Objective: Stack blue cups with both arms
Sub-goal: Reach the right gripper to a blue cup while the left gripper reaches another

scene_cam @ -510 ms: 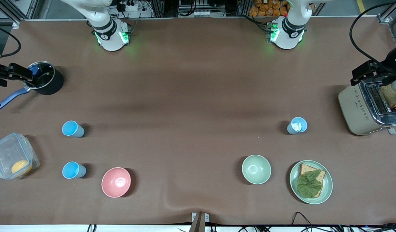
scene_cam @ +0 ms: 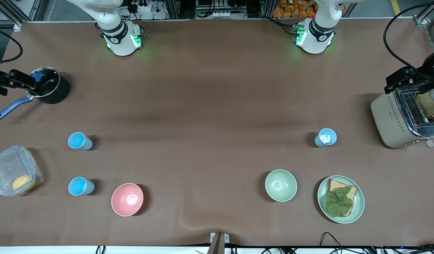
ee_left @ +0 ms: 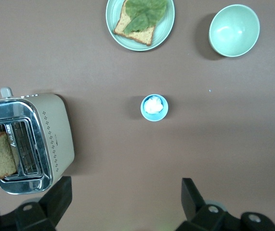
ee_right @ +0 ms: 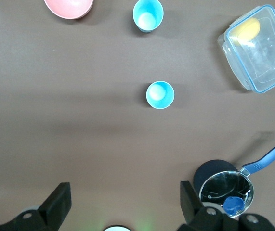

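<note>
My left gripper will next take hold of the cup with white tissue inside by its rim, so that the blue cups can be stacked.
Three blue cups stand upright on the brown table. Two are toward the right arm's end: one (scene_cam: 79, 141) (ee_right: 160, 95), and one nearer the front camera (scene_cam: 81, 186) (ee_right: 148, 14) beside the pink bowl (scene_cam: 127, 199). The third cup (scene_cam: 325, 137) (ee_left: 154, 107), toward the left arm's end, has something white inside. My left gripper (ee_left: 126, 193) is open and empty, high over the table near its base. My right gripper (ee_right: 125, 193) is open and empty, high over the table near its base (scene_cam: 121, 38). Both grippers show in the front view.
A pale green bowl (scene_cam: 281, 185) and a plate with bread and a leaf (scene_cam: 340, 199) lie near the third cup. A toaster with bread (scene_cam: 405, 118) stands at the left arm's end. A black pot (scene_cam: 49, 88) and a clear box (scene_cam: 14, 174) are at the right arm's end.
</note>
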Robot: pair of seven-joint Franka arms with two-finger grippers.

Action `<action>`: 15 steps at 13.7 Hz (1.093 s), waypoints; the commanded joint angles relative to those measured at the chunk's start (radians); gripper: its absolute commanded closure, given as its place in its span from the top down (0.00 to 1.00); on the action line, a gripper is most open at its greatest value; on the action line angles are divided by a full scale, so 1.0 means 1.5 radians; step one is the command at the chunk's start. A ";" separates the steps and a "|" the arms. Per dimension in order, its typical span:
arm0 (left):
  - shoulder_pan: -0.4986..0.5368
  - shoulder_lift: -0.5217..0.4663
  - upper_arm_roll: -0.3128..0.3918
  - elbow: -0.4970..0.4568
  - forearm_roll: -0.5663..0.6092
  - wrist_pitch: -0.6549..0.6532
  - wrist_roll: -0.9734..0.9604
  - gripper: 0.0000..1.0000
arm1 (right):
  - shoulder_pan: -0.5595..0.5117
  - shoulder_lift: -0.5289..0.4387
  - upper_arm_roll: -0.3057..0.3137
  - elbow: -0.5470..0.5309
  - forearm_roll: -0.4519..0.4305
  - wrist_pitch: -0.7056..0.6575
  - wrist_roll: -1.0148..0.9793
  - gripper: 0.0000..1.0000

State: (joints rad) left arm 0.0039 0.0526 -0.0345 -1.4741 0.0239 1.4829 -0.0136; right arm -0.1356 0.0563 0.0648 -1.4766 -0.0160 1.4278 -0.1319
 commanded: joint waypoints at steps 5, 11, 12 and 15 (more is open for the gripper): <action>0.015 0.078 0.004 -0.120 -0.002 0.121 0.019 1.00 | -0.012 0.013 0.009 0.003 -0.002 -0.001 -0.004 1.00; 0.019 0.126 0.000 -0.288 -0.002 0.403 0.009 1.00 | -0.061 0.134 0.009 -0.110 0.003 0.173 -0.023 1.00; 0.018 0.138 -0.001 -0.288 -0.002 0.406 0.008 1.00 | -0.068 0.148 0.008 -0.136 0.002 0.214 -0.040 1.00; 0.017 0.175 -0.003 -0.290 -0.002 0.434 0.008 1.00 | -0.086 0.218 0.008 -0.166 -0.006 0.298 -0.051 1.00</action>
State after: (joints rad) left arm 0.0285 0.2930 -0.0339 -1.9069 0.0238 2.0993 -0.0039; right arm -0.2330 0.3439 0.0599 -1.7081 -0.0169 1.8302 -0.1880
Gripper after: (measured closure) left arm 0.000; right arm 0.000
